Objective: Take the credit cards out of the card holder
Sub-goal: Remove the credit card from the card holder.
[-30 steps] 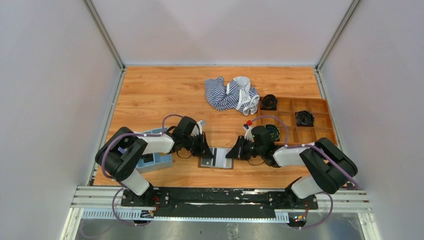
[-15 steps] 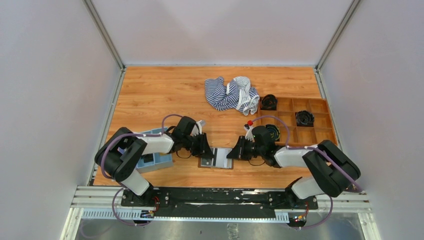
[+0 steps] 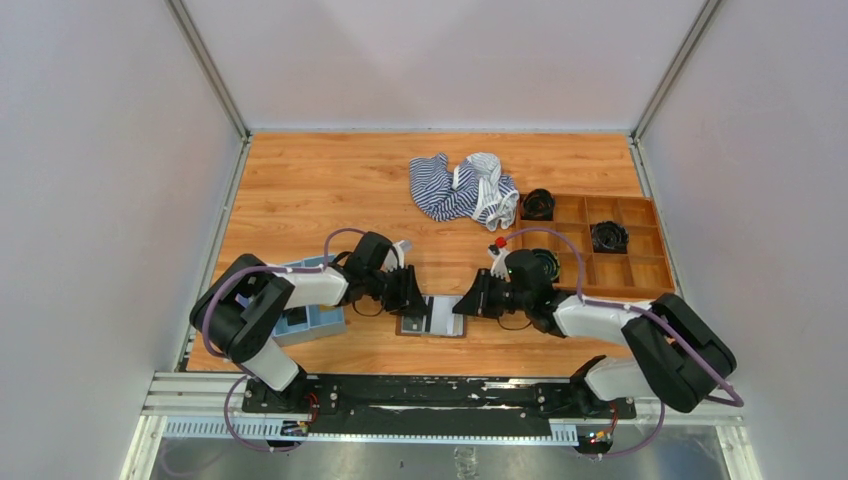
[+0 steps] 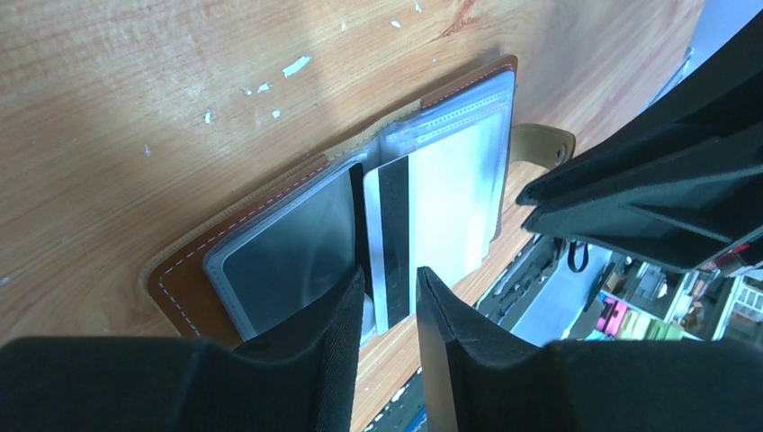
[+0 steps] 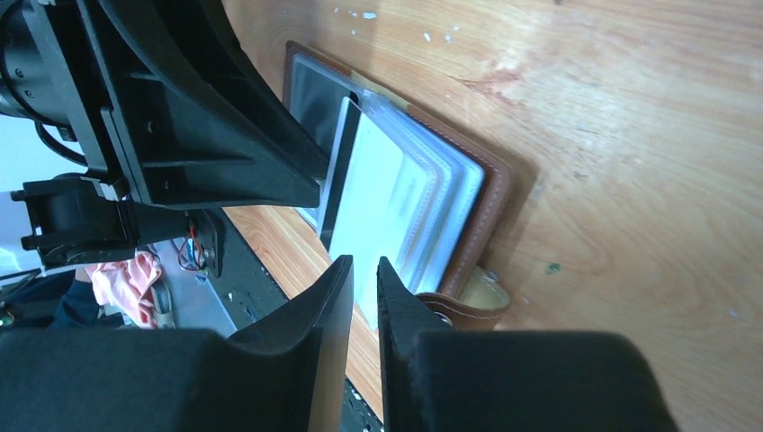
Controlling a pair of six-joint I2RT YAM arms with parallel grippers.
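My left gripper should close now. The credit card's free striped end (image 3: 429,314) (image 4: 389,283) is between its fingertips, so it would hold the card.
The brown card holder (image 3: 438,318) lies open on the table between both arms, its clear pockets (image 4: 288,252) facing up. A pale credit card (image 4: 396,234) with a black stripe sticks out of the middle pocket toward my left gripper (image 4: 389,277). The left jaws stand apart, the card's end in the gap with room on both sides. My right gripper (image 5: 364,263) sits at the holder's other edge (image 5: 490,202) by the snap tab (image 5: 468,301). Its jaws are a narrow slit over the corner of the clear pages (image 5: 396,207). Whether they pinch a page does not show.
A light-blue tray (image 3: 312,318) stands under my left arm. A brown compartment box (image 3: 640,250) with black round things sits at the right. A striped cloth (image 3: 462,187) lies behind the middle. The table's front edge runs close under the holder.
My left gripper's jaws have opened off the card while staying in place. The right arm's elbow has swung right and lower; its gripper stays at the holder's edge.
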